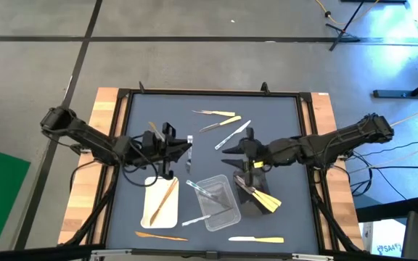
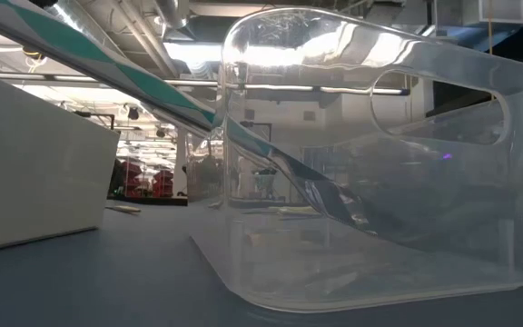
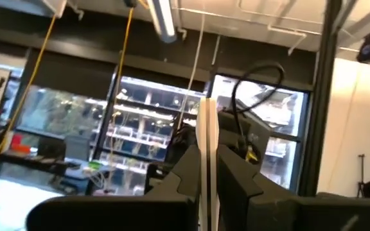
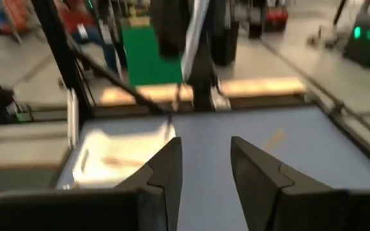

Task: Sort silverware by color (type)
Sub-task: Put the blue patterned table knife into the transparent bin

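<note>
The pale striped utensil needs to be sorted into the clear tray [image 1: 227, 214], so my right gripper should next grab the utensil by its handle.
My left gripper [image 1: 183, 150] hangs over the table's middle left, tipped upward and shut on a pale utensil [image 3: 207, 138]. My right gripper [image 1: 227, 154] faces it from the right, open and holding nothing [image 4: 204, 160]. Brown wooden utensils lie in the white tray [image 1: 151, 214]. Teal-and-white-handled ones lie in the clear tray [image 1: 227, 214], and one of them [image 2: 152, 91] leans on that tray's rim. Pale yellow ones [image 1: 267, 201] stick out of the black tray [image 1: 247, 190]. Loose utensils lie at the far middle [image 1: 220, 119] and along the near edge [image 1: 256, 239]. My left gripper pinches the pale utensil between its two fingers [image 3: 236, 176], seen edge-on. The utensil lies across the line of the fingers, slanting up. It is lifted clear of the table. Which end the fingers are on does not show.
The three trays stand side by side in the near half of the blue mat. A wooden utensil [image 1: 158, 235] and a yellow-handled one [image 1: 194, 220] lie near them. A black frame [image 1: 209, 93] borders the mat. Bare mat shows between the two grippers.
</note>
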You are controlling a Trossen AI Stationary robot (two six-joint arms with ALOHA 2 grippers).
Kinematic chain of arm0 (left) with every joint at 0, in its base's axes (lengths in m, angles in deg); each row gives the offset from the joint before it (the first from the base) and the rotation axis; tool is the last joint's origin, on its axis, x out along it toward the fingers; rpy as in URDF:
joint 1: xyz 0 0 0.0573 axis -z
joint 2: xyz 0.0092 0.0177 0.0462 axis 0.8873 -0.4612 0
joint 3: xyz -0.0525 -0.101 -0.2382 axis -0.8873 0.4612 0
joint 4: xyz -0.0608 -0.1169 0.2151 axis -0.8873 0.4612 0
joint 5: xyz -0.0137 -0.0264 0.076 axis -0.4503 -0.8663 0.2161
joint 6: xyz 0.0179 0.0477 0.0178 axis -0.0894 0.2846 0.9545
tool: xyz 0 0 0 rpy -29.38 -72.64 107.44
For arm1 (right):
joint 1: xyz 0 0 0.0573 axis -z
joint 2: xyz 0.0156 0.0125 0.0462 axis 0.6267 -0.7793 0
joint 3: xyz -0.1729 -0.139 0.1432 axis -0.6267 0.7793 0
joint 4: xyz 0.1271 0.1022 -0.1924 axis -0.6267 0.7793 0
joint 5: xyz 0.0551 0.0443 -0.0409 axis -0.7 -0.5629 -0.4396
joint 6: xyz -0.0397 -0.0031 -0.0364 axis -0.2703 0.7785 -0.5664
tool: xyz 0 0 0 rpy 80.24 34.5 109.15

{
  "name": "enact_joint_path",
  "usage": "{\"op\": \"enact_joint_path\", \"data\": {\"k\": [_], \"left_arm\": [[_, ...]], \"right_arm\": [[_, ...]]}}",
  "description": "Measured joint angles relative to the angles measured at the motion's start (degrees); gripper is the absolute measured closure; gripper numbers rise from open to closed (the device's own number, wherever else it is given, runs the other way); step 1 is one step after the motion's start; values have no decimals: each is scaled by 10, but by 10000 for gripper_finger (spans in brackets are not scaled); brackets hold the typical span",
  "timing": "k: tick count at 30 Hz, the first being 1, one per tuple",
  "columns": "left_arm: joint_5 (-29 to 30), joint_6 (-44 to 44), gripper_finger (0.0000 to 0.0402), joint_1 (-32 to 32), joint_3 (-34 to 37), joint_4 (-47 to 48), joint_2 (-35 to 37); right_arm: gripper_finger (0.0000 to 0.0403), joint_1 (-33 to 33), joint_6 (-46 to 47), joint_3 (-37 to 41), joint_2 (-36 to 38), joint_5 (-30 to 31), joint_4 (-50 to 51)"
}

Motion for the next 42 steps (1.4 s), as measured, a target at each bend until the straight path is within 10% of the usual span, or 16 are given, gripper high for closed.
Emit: {"op": "enact_joint_path", "data": {"k": [19,27,42], "left_arm": [[-76,17,378,22,-43,-191,-210],[-103,38,378,22,-68,-189,-225],[-104,53,378,22,-68,-188,-225]], "right_arm": [[283,0,2,0,-33,-54,-43],[283,0,4,0,-68,-153,-79],[283,0,4,0,-111,-127,-228]]}}
